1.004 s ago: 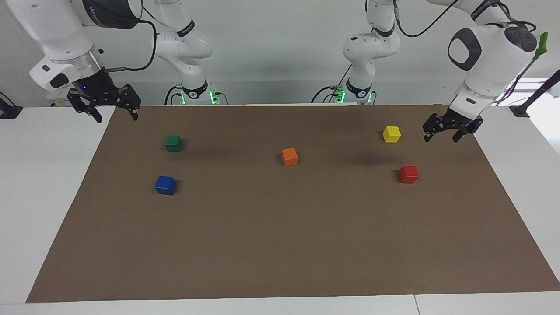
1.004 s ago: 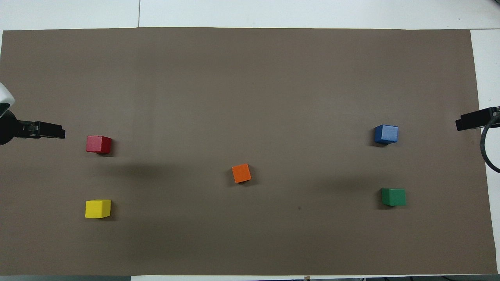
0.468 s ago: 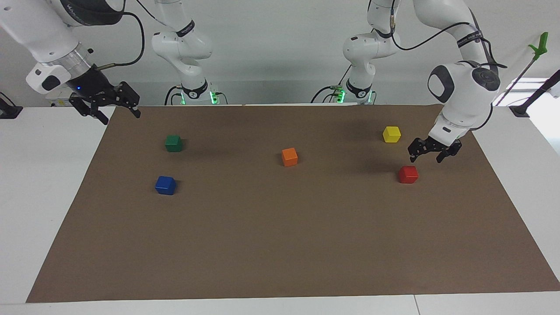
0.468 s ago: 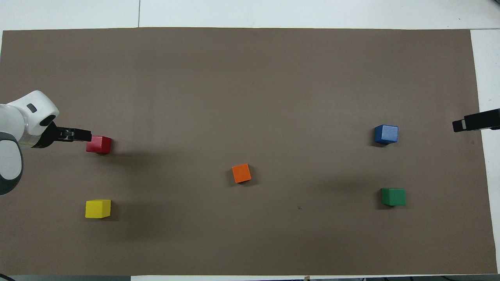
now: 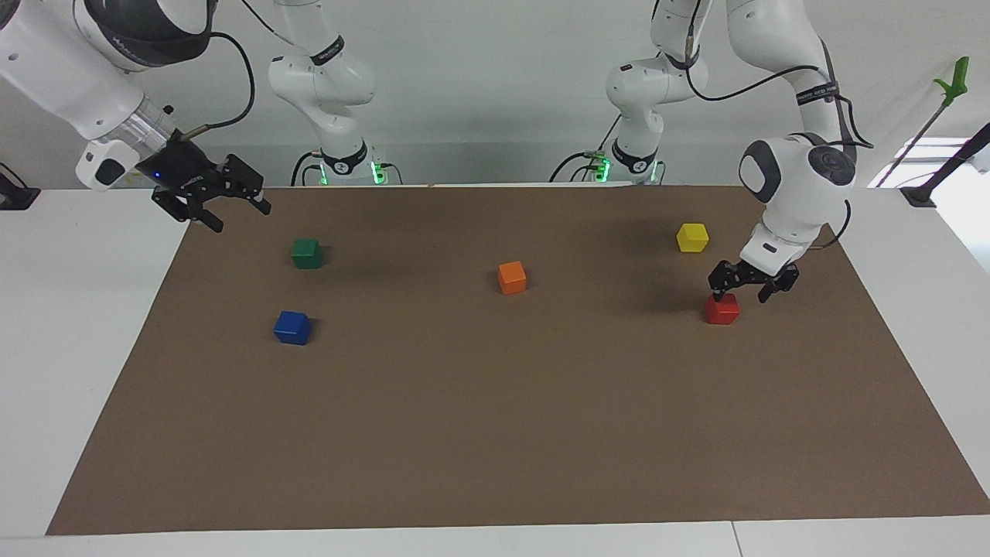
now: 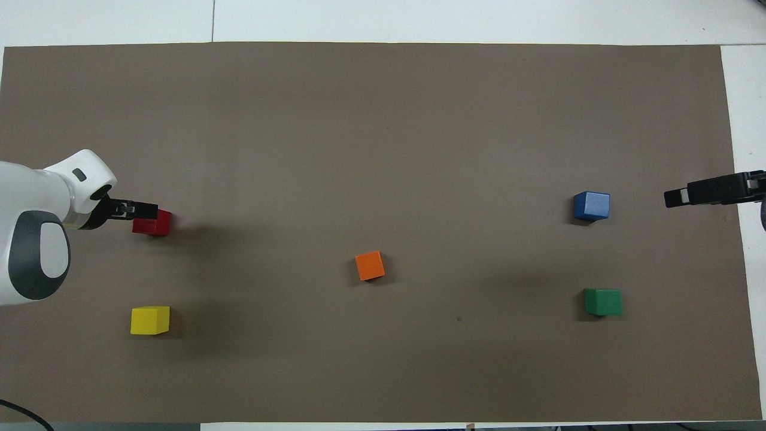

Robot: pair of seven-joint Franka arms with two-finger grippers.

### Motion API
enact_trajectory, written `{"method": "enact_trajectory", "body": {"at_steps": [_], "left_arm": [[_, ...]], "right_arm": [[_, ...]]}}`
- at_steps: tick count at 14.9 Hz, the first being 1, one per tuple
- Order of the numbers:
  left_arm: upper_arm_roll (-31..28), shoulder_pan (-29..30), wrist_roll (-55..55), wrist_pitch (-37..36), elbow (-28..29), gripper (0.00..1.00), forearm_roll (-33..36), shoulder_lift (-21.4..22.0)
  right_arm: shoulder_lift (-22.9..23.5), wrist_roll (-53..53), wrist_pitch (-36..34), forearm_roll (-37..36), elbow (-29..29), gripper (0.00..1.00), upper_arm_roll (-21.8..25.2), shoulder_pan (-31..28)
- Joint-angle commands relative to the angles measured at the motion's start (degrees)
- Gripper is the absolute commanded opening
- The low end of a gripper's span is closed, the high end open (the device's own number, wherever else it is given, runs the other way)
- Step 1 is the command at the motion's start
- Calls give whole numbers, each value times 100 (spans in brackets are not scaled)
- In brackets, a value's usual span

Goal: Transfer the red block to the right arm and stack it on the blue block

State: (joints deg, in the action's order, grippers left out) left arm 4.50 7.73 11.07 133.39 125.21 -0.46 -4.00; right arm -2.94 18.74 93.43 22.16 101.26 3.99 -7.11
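Observation:
The top of the red block is still below the fingers of my left gripper, which are over the block's edge. My left gripper needs to go lower before it closes on the block.
The red block (image 5: pixel 722 309) (image 6: pixel 159 225) lies on the brown mat toward the left arm's end of the table. My left gripper (image 5: pixel 740 297) (image 6: pixel 141 211) hangs open just above it, a little off toward the table's end, with its fingers apart and not around the cube. From overhead it covers one edge of the block. The blue block (image 5: pixel 292 327) (image 6: pixel 591 205) rests on the mat toward the right arm's end. My right gripper (image 5: pixel 241 218) (image 6: pixel 682 196), with a blue light on its body, is raised and open over the mat's edge, nearer the blue block than the green cube.
A green cube (image 5: pixel 307 253) (image 6: pixel 602 301) sits nearer to the robots than the blue block. An orange cube (image 5: pixel 512 277) (image 6: pixel 370 266) lies mid-mat. A yellow cube (image 5: pixel 692 237) (image 6: pixel 149 320) sits nearer to the robots than the red block. The mat (image 5: pixel 495 433) covers most of the white table.
The left gripper has come down and a little inward to just above the red block. The right gripper has swung a little inward over the mat's edge. No block has moved.

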Motion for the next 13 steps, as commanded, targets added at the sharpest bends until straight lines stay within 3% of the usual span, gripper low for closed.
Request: {"method": "enact_trajectory", "body": {"at_steps": [1, 9, 10, 11, 13], "left_arm": [[-63, -35, 27, 292, 144, 100, 82, -39], [-63, -61, 18, 854, 398, 100, 90, -267], [-63, -61, 27, 838, 390, 94, 90, -276], [-63, -61, 27, 803, 381, 70, 90, -276], [-63, -70, 27, 785, 381, 2, 90, -268]], "right_arm": [[-285, 507, 429, 646, 699, 100, -30, -141], [-312, 1457, 739, 3177, 1817, 100, -30, -318], [-321, 1458, 721, 3493, 1931, 100, -30, -292], [-330, 1475, 712, 3905, 2072, 100, -38, -274], [-382, 1632, 703, 4557, 2379, 100, -38, -117]]}}
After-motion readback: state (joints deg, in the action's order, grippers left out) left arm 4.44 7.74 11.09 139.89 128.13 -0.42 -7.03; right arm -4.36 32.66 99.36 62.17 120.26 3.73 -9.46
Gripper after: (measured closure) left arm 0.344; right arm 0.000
